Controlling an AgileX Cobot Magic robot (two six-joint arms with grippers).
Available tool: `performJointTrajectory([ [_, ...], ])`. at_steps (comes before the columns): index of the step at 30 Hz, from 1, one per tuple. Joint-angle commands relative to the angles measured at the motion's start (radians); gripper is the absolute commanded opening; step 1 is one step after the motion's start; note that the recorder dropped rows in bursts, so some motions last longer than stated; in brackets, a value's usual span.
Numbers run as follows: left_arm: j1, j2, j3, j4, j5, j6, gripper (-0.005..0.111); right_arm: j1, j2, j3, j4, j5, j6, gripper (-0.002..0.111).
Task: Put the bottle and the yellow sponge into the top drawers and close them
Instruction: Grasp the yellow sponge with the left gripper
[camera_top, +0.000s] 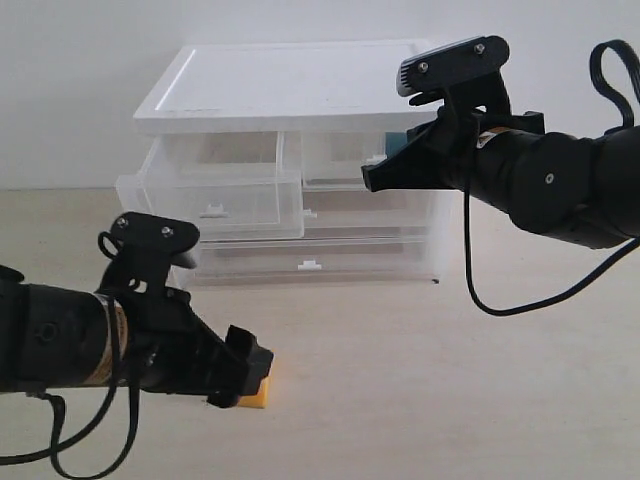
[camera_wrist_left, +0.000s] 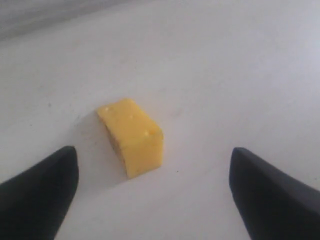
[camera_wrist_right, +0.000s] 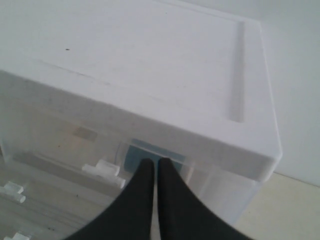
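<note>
The left gripper will next take hold of the yellow sponge (camera_top: 258, 393) by its long sides, so that it can put it away in the open top drawer (camera_top: 218, 175).
The yellow sponge (camera_top: 258, 393) (camera_wrist_left: 132, 136) lies on the table in front of the cabinet. My left gripper (camera_top: 243, 368) (camera_wrist_left: 152, 165) is open and low over the table, one finger on each side of the sponge, touching nothing. The left top drawer (camera_top: 215, 190) is pulled out. The bottle (camera_top: 394, 146) (camera_wrist_right: 134, 152) shows as a teal patch through the translucent front of the right top drawer (camera_top: 335, 160) (camera_wrist_right: 210, 185), which sits nearly flush under the white top. My right gripper (camera_top: 374, 176) (camera_wrist_right: 152, 163) is shut and empty, its tips at that drawer's front next to the white tab handle (camera_wrist_right: 102, 170).
The white-topped cabinet (camera_top: 290, 85) (camera_wrist_right: 150, 75) stands at the back of the table against a pale wall. Its two wide lower drawers (camera_top: 320, 255) look pushed in, with white tab handles (camera_top: 309, 265). Bare table (camera_top: 420, 380) lies in front of it.
</note>
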Motion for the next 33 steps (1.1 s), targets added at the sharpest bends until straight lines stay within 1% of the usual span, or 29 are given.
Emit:
performJointTrajectory([
  [1, 0.0, 0.092, -0.047, -0.035, -0.018, -0.01, 0.076, -0.004, -0.009, -0.005, -0.001, -0.013, -0.009, 0.0],
  [4, 0.0, 0.127, -0.092, -0.086, 0.008, -0.012, 0.076, -0.004, -0.009, -0.005, -0.001, -0.013, -0.009, 0.0],
  [6, 0.0, 0.149, -0.119, -0.09, 0.037, -0.012, 0.076, -0.004, -0.009, -0.005, -0.001, -0.013, -0.009, 0.0],
  [8, 0.0, 0.173, -0.136, -0.096, 0.019, -0.012, 0.076, -0.004, -0.009, -0.005, -0.001, -0.013, -0.009, 0.0],
  [12, 0.0, 0.223, -0.144, -0.096, -0.059, -0.012, 0.076, -0.004, -0.009, -0.005, -0.001, -0.013, -0.013, 0.0],
  [13, 0.0, 0.236, -0.144, -0.096, -0.051, -0.012, 0.076, -0.004, -0.009, -0.005, -0.001, -0.013, -0.022, 0.0],
  [16, 0.0, 0.259, -0.144, -0.096, 0.048, -0.012, 0.076, -0.004, -0.009, -0.005, -0.001, -0.013, -0.022, 0.0],
  [18, 0.0, 0.261, -0.144, -0.091, 0.078, -0.01, 0.076, -0.004, -0.009, -0.005, -0.001, -0.013, -0.022, 0.0],
  [24, 0.0, 0.286, -0.189, -0.089, 0.019, -0.01, 0.075, -0.004, -0.009, -0.005, -0.001, -0.011, -0.022, 0.0],
  [29, 0.0, 0.34, -0.232, -0.105, 0.057, -0.01, 0.07, -0.004, -0.009, -0.005, 0.001, -0.009, -0.024, 0.0],
  [33, 0.0, 0.349, -0.232, -0.109, 0.148, -0.01, 0.059, -0.004, -0.009, -0.005, 0.001, -0.014, -0.026, 0.0],
])
